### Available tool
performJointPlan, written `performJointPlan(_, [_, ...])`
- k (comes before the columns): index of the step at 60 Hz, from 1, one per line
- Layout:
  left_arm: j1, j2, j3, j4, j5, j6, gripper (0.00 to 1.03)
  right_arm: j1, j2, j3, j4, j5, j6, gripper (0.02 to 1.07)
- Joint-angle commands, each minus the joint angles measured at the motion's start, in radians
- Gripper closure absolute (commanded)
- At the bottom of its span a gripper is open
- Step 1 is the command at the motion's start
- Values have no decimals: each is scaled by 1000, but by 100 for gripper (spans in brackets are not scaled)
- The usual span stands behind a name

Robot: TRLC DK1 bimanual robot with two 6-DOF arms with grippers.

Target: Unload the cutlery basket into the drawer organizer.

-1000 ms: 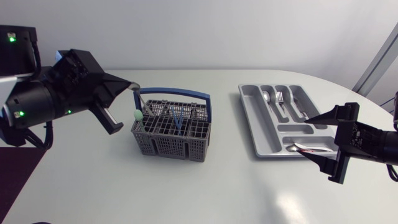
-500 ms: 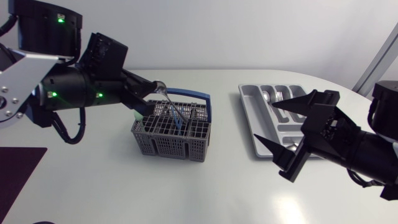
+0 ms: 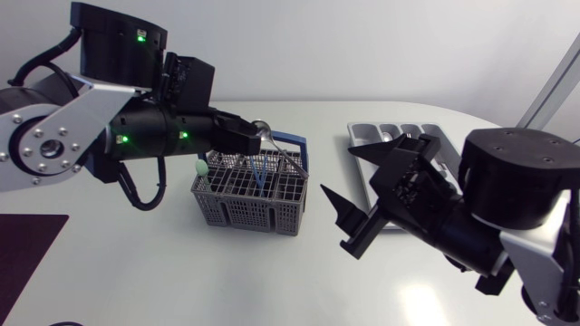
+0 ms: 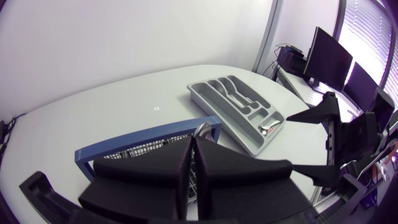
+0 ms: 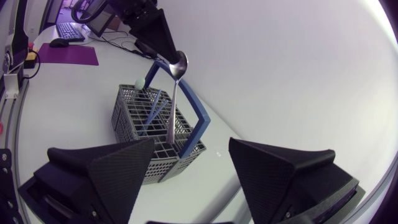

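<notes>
The left gripper's fingers cover the spoon's bowl, so the right gripper will grab the metal spoon next by its bare slim handle (image 3: 279, 150) (image 5: 175, 95).
The grey wire cutlery basket (image 3: 246, 197) with its blue handle (image 3: 300, 145) stands left of the table's middle. My left gripper (image 3: 252, 136) hangs just above it, shut on a silver spoon (image 3: 265, 129) near the bowl, the handle hanging down toward the basket. The left wrist view shows the spoon bowl (image 4: 203, 129) at the shut fingertips (image 4: 193, 142). My right gripper (image 3: 337, 170) stands open between the basket and the grey drawer organizer (image 3: 364, 133), facing the spoon (image 5: 175, 93) and the basket (image 5: 140, 118). The right arm hides much of the organizer.
A green-tipped utensil (image 3: 198, 167) and blue-handled pieces (image 3: 260, 174) stand in the basket. The organizer (image 4: 219, 99) holds some cutlery, among it a spoon (image 4: 267, 127) in the cross compartment. A dark mat (image 3: 27, 240) lies at the table's left front.
My left arm has carried the spoon up and to the right over the basket. My right arm has swung from the organizer's front toward the basket, its fingers still wide.
</notes>
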Motion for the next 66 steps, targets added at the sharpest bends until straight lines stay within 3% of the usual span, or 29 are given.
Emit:
performJointPlan(1, [-12,21,35,32,15,-65,100,26,51,2,44,31,41,22])
performJointPlan(19, [-69,76,65,54,21,-108,100,69,229,100,127,119,30,28])
performJointPlan(32, [-78,99,87,34,25,-120,100,102,323,129,232,206,-44,43])
performJointPlan(50, [-69,96,93,18,41,-128,100,101,363,117,324,242,-87,62])
performJointPlan(66, [-55,99,91,11,48,-129,100,102,369,117,340,249,-99,71])
